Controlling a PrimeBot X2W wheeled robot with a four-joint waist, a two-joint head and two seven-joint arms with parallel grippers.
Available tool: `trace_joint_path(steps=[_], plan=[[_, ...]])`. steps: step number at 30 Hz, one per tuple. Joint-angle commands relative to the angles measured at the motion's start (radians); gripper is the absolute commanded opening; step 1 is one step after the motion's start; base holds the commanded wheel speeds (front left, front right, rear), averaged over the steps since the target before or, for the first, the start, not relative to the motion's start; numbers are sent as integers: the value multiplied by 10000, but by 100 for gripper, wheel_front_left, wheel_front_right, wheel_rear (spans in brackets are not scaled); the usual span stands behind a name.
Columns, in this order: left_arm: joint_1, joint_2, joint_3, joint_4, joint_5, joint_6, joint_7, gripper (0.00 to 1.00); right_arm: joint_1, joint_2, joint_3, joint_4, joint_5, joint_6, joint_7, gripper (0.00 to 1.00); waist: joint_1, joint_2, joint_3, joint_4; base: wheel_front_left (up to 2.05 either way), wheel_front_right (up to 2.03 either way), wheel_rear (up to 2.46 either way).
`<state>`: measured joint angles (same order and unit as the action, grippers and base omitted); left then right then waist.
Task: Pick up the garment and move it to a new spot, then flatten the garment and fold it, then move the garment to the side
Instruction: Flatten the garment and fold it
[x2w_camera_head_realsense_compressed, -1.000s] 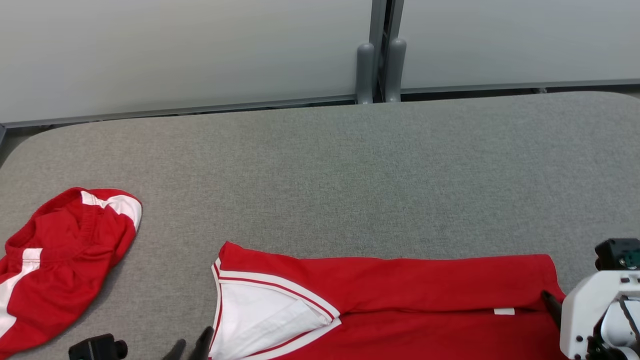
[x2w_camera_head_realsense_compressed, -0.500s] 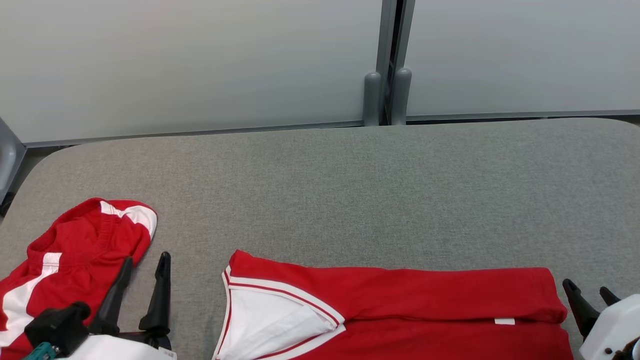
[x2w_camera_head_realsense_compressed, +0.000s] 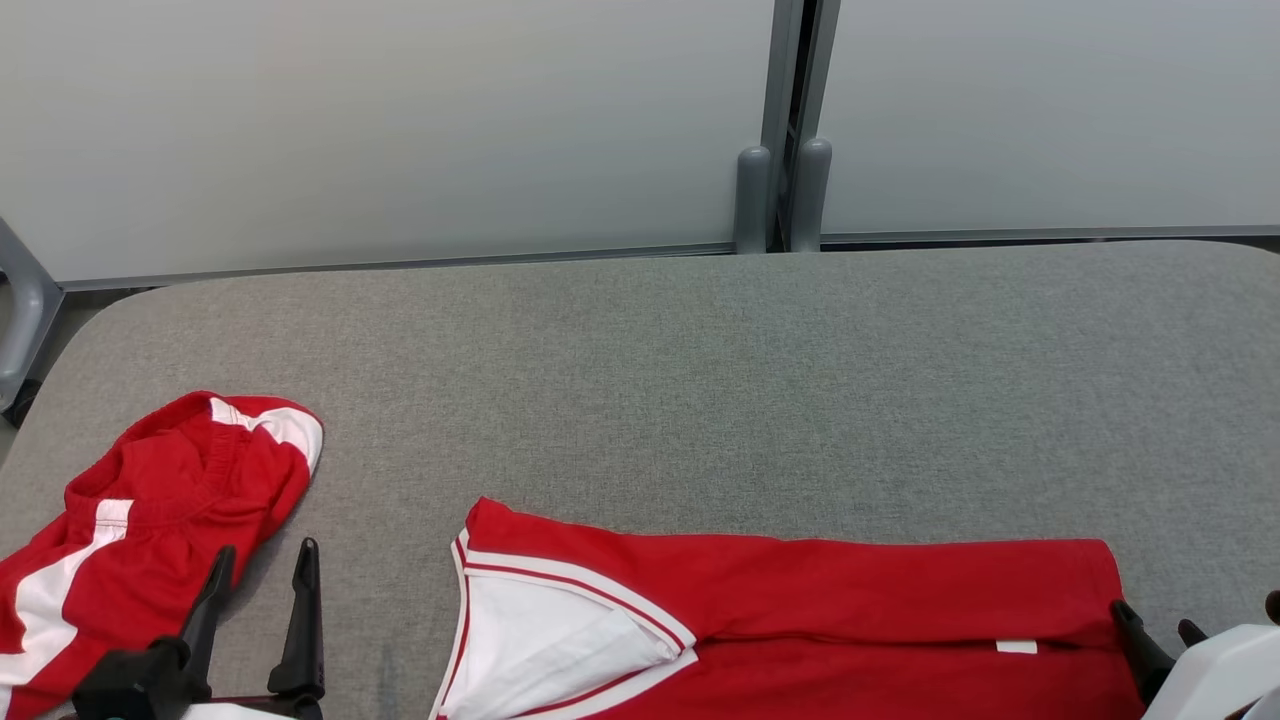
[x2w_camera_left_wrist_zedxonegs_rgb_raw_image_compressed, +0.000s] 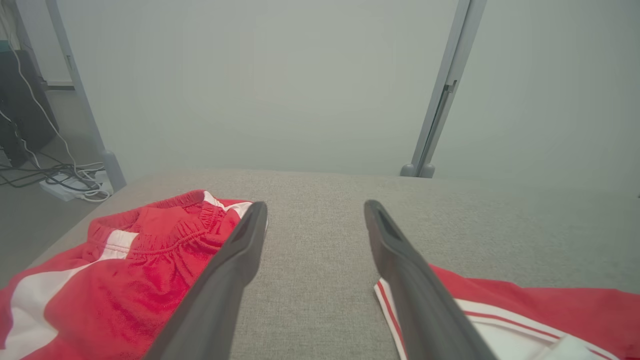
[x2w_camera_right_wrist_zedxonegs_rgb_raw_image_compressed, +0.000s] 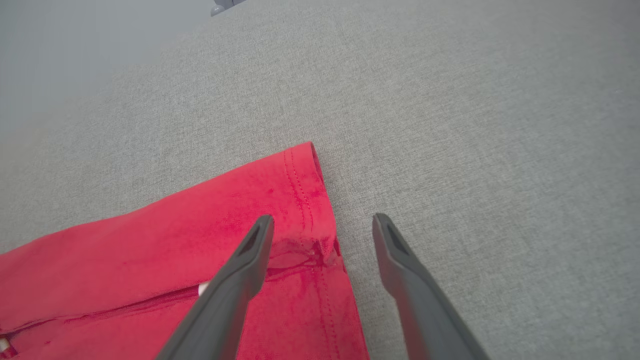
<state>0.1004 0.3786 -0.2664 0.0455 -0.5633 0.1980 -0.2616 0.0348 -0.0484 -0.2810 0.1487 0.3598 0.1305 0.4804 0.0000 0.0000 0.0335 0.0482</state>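
My right gripper picks up the jersey (x2w_camera_head_realsense_compressed: 828, 588) by the middle of its bottom hem (x2w_camera_head_realsense_compressed: 1099, 569) next, to fold the jersey shorter.
The garment (x2w_camera_head_realsense_compressed: 800, 590) is a red jersey with a white, red-striped collar. It lies folded lengthwise along the near edge of the grey table (x2w_camera_head_realsense_compressed: 700, 380). My left gripper (x2w_camera_head_realsense_compressed: 266, 552) is open and empty over bare table, left of the collar; in the left wrist view its fingertips (x2w_camera_left_wrist_zedxonegs_rgb_raw_image_compressed: 316, 205) frame grey cloth, with the garment (x2w_camera_left_wrist_zedxonegs_rgb_raw_image_compressed: 525, 305) at the lower right. My right gripper (x2w_camera_head_realsense_compressed: 1152, 618) is open at the garment's right end. In the right wrist view the hemmed corner of the garment (x2w_camera_right_wrist_zedxonegs_rgb_raw_image_compressed: 200, 240) lies between the fingertips, and the gripper (x2w_camera_right_wrist_zedxonegs_rgb_raw_image_compressed: 324, 217) holds nothing.
Crumpled red shorts with white stripes (x2w_camera_head_realsense_compressed: 150, 510) lie at the table's left, just left of my left gripper, and show as the shorts (x2w_camera_left_wrist_zedxonegs_rgb_raw_image_compressed: 125, 270) in the left wrist view. Frosted wall panels and a grey post (x2w_camera_head_realsense_compressed: 790, 195) stand behind the table. Cables (x2w_camera_left_wrist_zedxonegs_rgb_raw_image_compressed: 60, 175) lie on the floor at the left.
The head camera has tilted, shifting the whole picture. My left gripper has moved left from the collar to the gap beside the shorts. My right gripper has barely moved and is still at the garment's right end.
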Motion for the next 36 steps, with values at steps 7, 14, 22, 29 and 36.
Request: trace_joint_path(steps=[7, 14, 22, 29, 36], plan=[[136, -21, 159, -47, -244, -95, -34, 100, -457, -47, -17, 468, -288, 6, -3, 100, 0, 0, 82, 137, 0, 0, 0], [-49, -66, 116, -78, -371, -167, 27, 100, -605, -48, -124, 1176, -578, 6, 410, 100, 0, 0, 164, 294, 0, 0, 0], [-102, -113, 175, 33, -542, -258, 15, 100, -832, -15, 194, 2182, -272, 7, 425, 100, 0, 0, 239, 395, 0, 0, 0], [-120, -130, 203, 139, -740, -345, 34, 100, -965, 22, 653, 2588, -238, 12, 515, 0, 0, 0, 222, 413, 0, 0, 0], [25, -101, 179, 188, -854, -381, 90, 100, -1194, -86, -346, 2235, -877, 2, -170, 0, 0, 0, 147, 304, 0, 0, 0]])
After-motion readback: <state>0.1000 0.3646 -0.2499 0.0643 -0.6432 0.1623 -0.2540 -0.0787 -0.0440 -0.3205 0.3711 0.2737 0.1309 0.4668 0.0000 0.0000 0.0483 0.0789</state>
